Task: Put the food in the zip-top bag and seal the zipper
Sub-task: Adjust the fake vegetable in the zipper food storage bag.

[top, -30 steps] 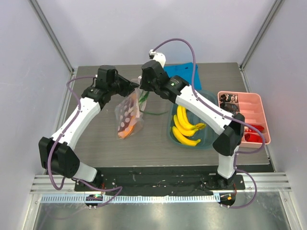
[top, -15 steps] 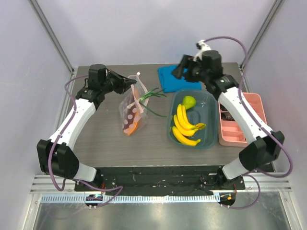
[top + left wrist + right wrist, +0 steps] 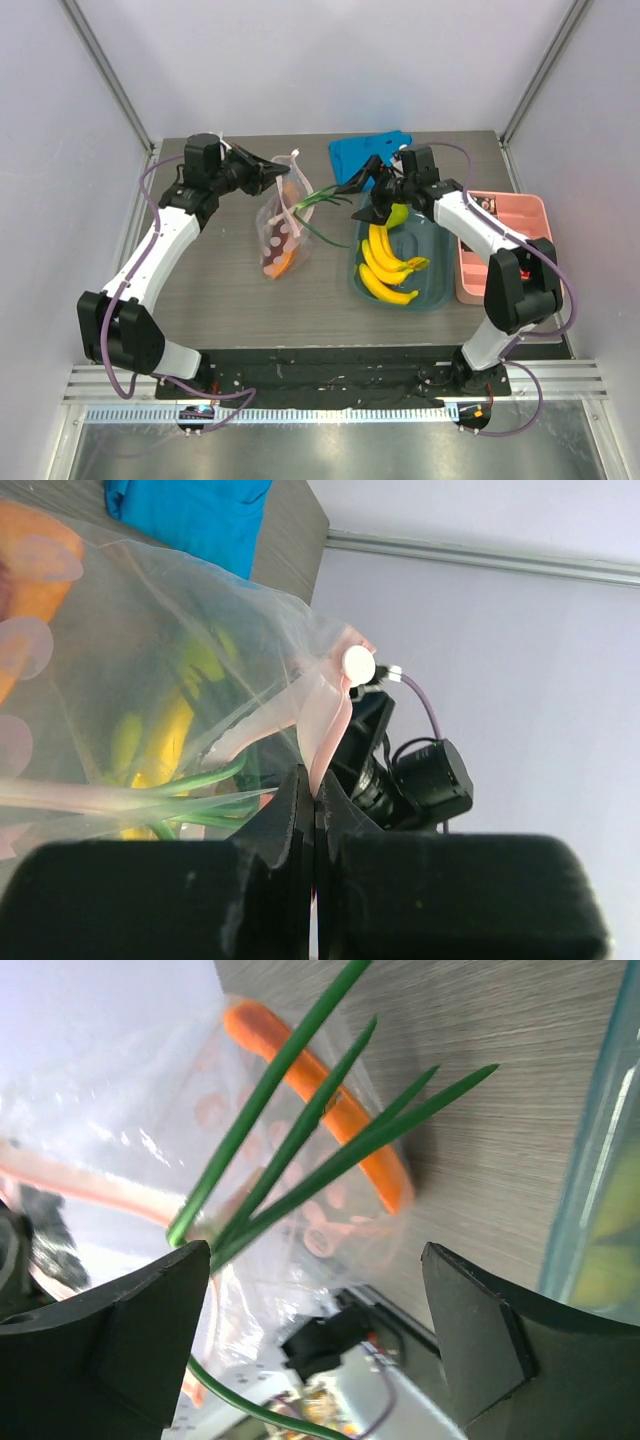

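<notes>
The leaves of the green onion stalk stick out of the bag's opening. My right gripper should grab the stalk by those leaves to fold them inside.
The zip-top bag hangs from my left gripper, which is shut on the pink zipper strip just below the white slider tab. The orange carrot lies inside the bag. The green onion stalk sticks out of the bag's mouth, with its leaves pointing right. My right gripper is open and empty, between the bag and the teal tub, close to the green pear. The banana bunch lies in the tub. The right wrist view shows the onion leaves and the carrot.
A blue folded cloth lies at the back behind the tub. A pink divided tray with small dark and red pieces stands at the right edge. Frame posts rise at both back corners.
My right arm left the bag mouth, swung to the back right, then came down by the tub's left rim near the pear. My left gripper still holds the bag, lifted slightly.
</notes>
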